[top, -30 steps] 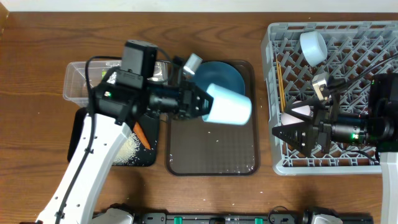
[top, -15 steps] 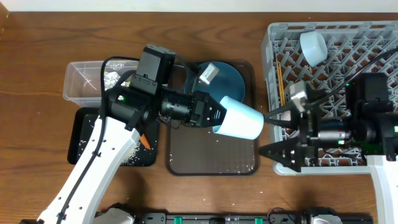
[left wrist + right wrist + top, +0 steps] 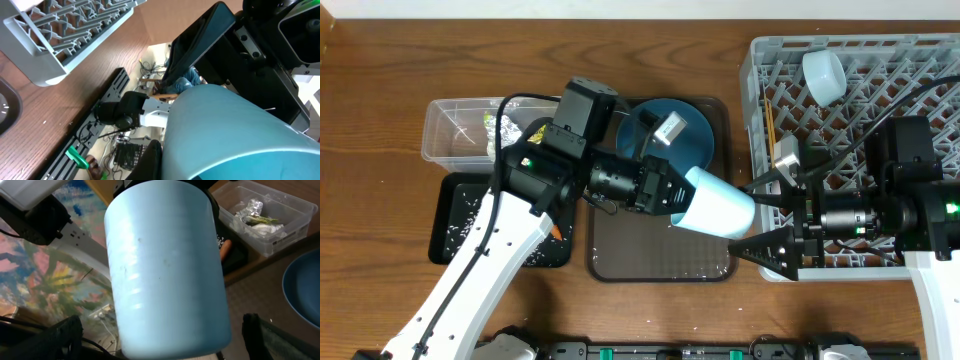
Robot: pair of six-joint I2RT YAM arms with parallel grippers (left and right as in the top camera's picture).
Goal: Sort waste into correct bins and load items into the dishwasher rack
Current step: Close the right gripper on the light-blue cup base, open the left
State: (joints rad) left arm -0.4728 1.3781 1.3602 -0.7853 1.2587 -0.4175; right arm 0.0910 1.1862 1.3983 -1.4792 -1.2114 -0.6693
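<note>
My right gripper's fingers reach past the light blue cup's end (image 3: 740, 214) (image 3: 175, 330) with that end between them, so it is now time to close.
My left gripper (image 3: 672, 194) is shut on the light blue cup (image 3: 718, 211) and holds it on its side above the right part of the brown tray. The cup fills the left wrist view (image 3: 235, 135) and the right wrist view (image 3: 165, 270). My right gripper (image 3: 767, 217) is open, with one finger on each side of the cup's far end and not closed on it. The blue plate (image 3: 660, 135) lies on the tray. The white bowl (image 3: 823, 75) and chopsticks (image 3: 770, 135) are in the grey rack (image 3: 860, 50). The pink cup is hidden.
The clear tub (image 3: 450, 135) holds foil (image 3: 500, 128) and tissue. The black tub (image 3: 460, 235) holds rice and the carrot (image 3: 556, 231). The brown tray (image 3: 660, 260) sits between the tubs and the rack. The right arm lies over the rack's front.
My left arm carried the light blue cup rightward toward the rack. My right gripper moved left off the rack, open, and now straddles the cup's end.
</note>
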